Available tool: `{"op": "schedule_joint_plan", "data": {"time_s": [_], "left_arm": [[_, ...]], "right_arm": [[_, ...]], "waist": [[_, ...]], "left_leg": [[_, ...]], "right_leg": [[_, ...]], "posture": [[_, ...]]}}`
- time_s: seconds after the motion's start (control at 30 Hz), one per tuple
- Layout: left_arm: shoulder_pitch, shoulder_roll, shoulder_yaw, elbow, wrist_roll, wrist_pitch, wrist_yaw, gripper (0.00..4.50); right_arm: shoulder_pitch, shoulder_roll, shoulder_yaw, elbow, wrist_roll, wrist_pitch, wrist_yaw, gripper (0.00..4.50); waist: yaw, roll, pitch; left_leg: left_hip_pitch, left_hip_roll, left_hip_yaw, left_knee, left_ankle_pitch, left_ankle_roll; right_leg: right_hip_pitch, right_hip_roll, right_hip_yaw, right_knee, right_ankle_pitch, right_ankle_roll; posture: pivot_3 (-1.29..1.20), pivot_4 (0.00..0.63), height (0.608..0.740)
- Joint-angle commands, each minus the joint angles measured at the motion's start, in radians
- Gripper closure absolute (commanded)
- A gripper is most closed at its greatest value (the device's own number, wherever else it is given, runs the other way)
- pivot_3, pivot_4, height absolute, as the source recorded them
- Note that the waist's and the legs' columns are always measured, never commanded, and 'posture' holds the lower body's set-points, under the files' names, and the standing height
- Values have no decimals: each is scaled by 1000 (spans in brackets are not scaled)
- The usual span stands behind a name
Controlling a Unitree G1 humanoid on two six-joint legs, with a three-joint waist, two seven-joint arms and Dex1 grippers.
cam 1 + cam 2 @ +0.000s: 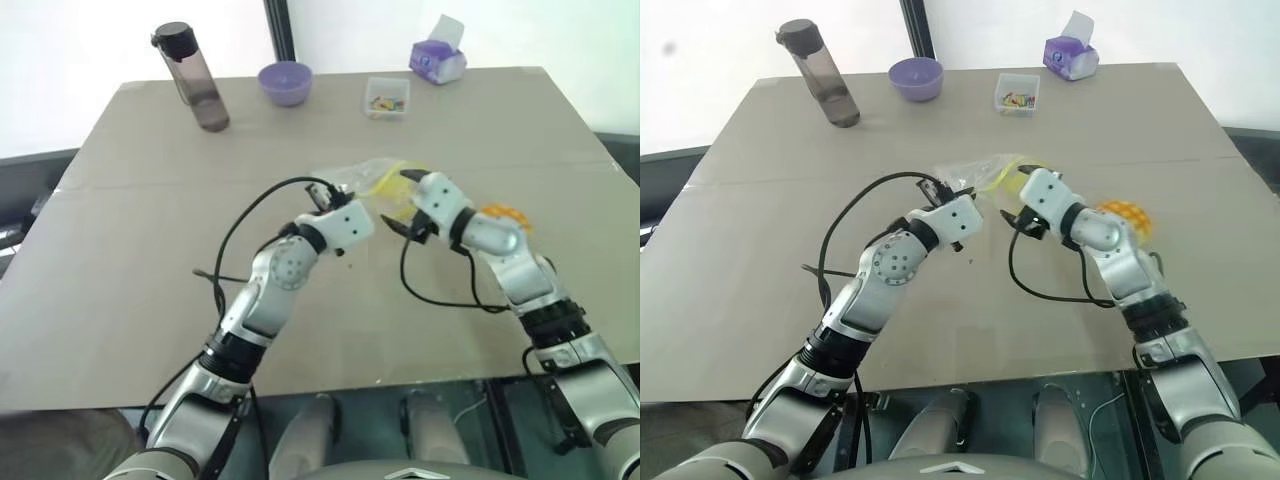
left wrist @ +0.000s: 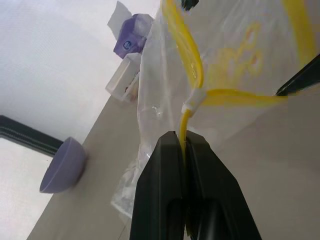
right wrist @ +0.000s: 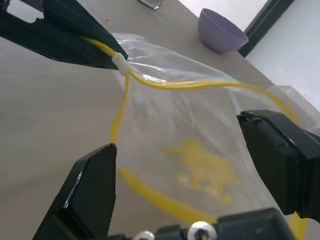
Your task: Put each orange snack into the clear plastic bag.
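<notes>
My left gripper already holds the clear bag by the yellow strip [image 3: 272, 95] at its opening, so my right gripper will next grab the orange snack lying on the tabletop.
The clear plastic bag [image 1: 372, 182] lies mid-table, crinkly, with a yellow seal strip [image 2: 186, 60] looping round its open mouth. My left gripper [image 2: 181, 140] is shut on that strip at the bag's near-left corner, and it also appears as my left gripper [image 1: 326, 193] in the head views. Facing the bag's mouth, my right gripper [image 3: 180, 150] stands wide open around the right part of the bag, the bag and its yellow strip lying between its fingers [image 3: 92, 185]. The orange snack [image 1: 1128, 215], a domed bun with a grid top, sits on the table behind my right forearm, partly hidden by it.
Along the table's far edge [image 1: 330, 72] stand a dark water bottle [image 1: 193, 80], a purple bowl [image 1: 285, 82], a small clear box of coloured bits [image 1: 387, 97] and a purple tissue box [image 1: 437, 58]. A black cable [image 1: 240, 225] loops over the left arm.
</notes>
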Motion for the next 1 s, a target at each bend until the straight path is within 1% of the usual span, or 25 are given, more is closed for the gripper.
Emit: {"op": "schedule_joint_plan", "data": {"time_s": [0.03, 0.1, 0.2, 0.3, 0.47, 0.57, 0.67, 0.7, 0.77, 0.87, 0.9, 0.93, 0.97, 1.0], "left_arm": [[-11, 1, 23, -29, 5, -1, 17, 4500], [-10, 2, 25, -28, 4, -3, 16, 4500], [-3, 4, 26, -30, 1, -6, 15, 4500], [1, 5, 26, -31, -1, -7, 15, 4500], [2, 3, 26, -29, -2, -7, 18, 4500], [2, 1, 23, -25, -1, -10, 21, 4500], [0, 1, 22, -20, -3, -12, 24, 4500], [0, 1, 21, -20, -3, -12, 25, 4500], [-1, 2, 20, -17, -4, -14, 26, 4500], [-2, 0, 16, -17, -4, -14, 27, 4500], [-3, 0, 15, -15, -5, -16, 27, 4500], [-4, 0, 13, -14, -5, -17, 26, 4500], [-5, 0, 12, -12, -6, -20, 26, 4500], [-7, 0, 12, -10, -6, -22, 25, 4500]], "right_arm": [[42, -36, -122, -89, 100, 101, 11, 124], [78, -60, -179, -99, 151, 182, 23, 124], [106, -90, -280, -72, 217, 303, 1, 124], [114, -105, -337, -53, 253, 382, -22, 124], [126, -126, -372, 15, 264, 507, -63, 124], [135, -120, -378, 29, 315, 639, -44, 124], [148, -133, -357, 36, 306, 657, -49, 124], [152, -134, -356, 36, 305, 653, -52, 351], [156, -134, -356, 30, 311, 652, -53, 946], [159, -136, -344, 20, 310, 646, -49, 2348], [160, -137, -340, 19, 309, 643, -48, 2689], [161, -137, -337, 19, 307, 638, -49, 3288], [161, -137, -334, 20, 306, 631, -48, 3453], [161, -136, -333, 20, 305, 615, -47, 3946]], "waist": [[0, 0, 0], [1, 0, 0], [1, 0, 0], [-2, 0, 0], [-1, 0, 0], [1, 0, 0], [3, 0, -1], [5, 0, -1], [10, 0, -1], [12, 0, -2], [13, 0, -2], [13, 0, -2], [15, 0, -2], [15, 0, -2]], "left_leg": [[0, 0, 0, 0, 0, 0], [0, 0, 0, 0, 0, 0], [0, 0, 0, 0, 0, 0], [0, 0, 1, 0, 0, 0], [1, 0, 2, 0, 0, 0], [1, 0, 2, 0, 0, 0], [1, 0, 2, 0, 0, 0], [1, 0, 2, 0, 0, 0], [1, 0, 2, 1, 0, 0], [1, 0, 2, 1, 0, 0], [1, 0, 2, 1, 0, 0], [1, 0, 2, 1, 0, 0], [1, 0, 2, 1, 0, 0], [1, 0, 2, 1, 0, 0]], "right_leg": [[0, 0, 0, 0, 0, 0], [0, 0, 0, 0, 0, 0], [1, 0, 0, 0, 0, 0], [0, 0, 1, 0, 0, 0], [1, 0, 1, 1, 0, 0], [1, -1, 1, 1, 0, 0], [1, -1, 1, 1, 0, 0], [1, -1, 1, 0, 0, 0], [2, -1, 1, 0, 0, 0], [2, -1, 1, 0, 0, 0], [2, -1, 1, 0, 0, 0], [2, -1, 1, 0, 0, 0], [2, -1, 1, 0, 0, 0], [2, -1, 1, 0, 0, 0]], "posture": [[0, 150, 740], [0, 150, 740], [0, 150, 740], [0, 150, 740], [0, 150, 740], [0, 150, 740], [0, 150, 740], [0, 150, 740], [0, 150, 740], [0, 150, 740], [0, 150, 740], [0, 150, 740], [0, 150, 740], [0, 150, 740]]}}
